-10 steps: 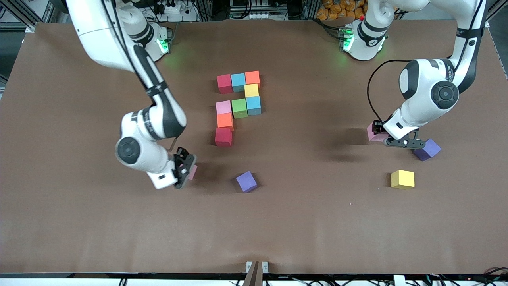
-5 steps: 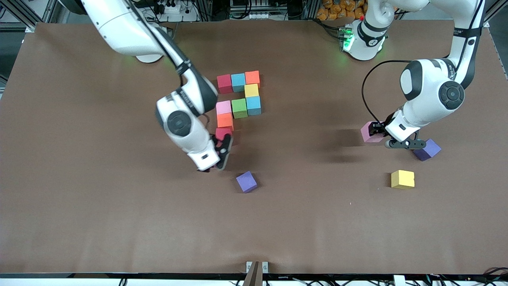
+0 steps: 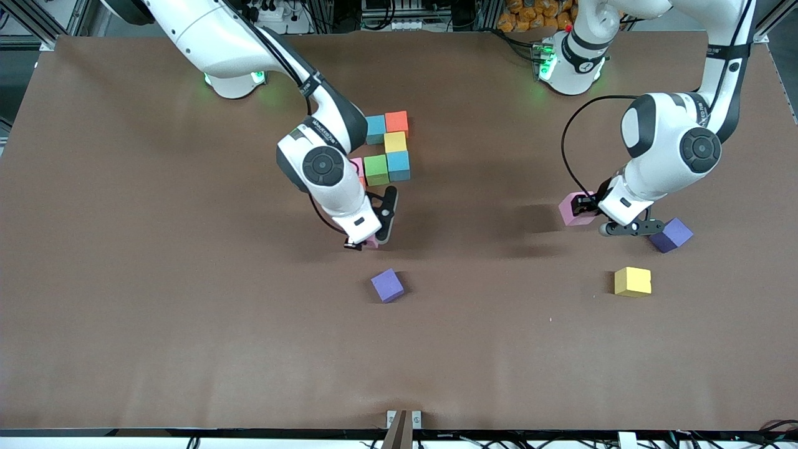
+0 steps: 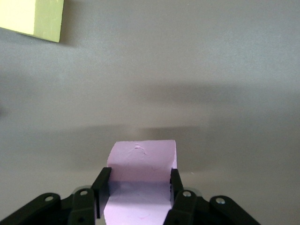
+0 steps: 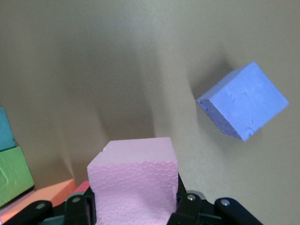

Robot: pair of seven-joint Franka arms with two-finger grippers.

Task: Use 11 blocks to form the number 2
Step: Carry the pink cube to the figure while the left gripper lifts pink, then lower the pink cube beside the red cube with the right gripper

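Note:
The pink block is hanging short of its spot, so my right gripper should keep holding it, lower it about 6 cm and move it about 6 cm across toward the red block first. It should let go only once the pink block is against the red block.
Several blocks lie in a figure mid-table: light blue [image 3: 374, 129], orange [image 3: 396, 122], yellow [image 3: 394, 142], green [image 3: 376, 169], a second light blue [image 3: 398, 165] and a pink one's edge [image 3: 357, 167]; my right arm hides the rest. My right gripper [image 3: 373, 236] is shut on a pink block [image 5: 133, 180], over the table between the figure and a purple cube [image 3: 387, 285]. My left gripper [image 3: 591, 213] is shut on another pink block [image 3: 573, 209], over the table toward the left arm's end. In the left wrist view that pink block [image 4: 140, 171] fills the gripper [image 4: 138, 190].
A second purple cube [image 3: 670, 234] lies beside the left gripper, and a loose yellow cube [image 3: 632, 281] lies nearer the front camera than it. The right wrist view shows a purple cube [image 5: 242, 101] and the green block [image 5: 14, 176]. Brown table [image 3: 187, 343] stretches wide toward the camera.
My right gripper has carried its pink block from the right arm's end toward the figure, covering the red and orange blocks. My left gripper has shifted slightly toward the middle with its pink block.

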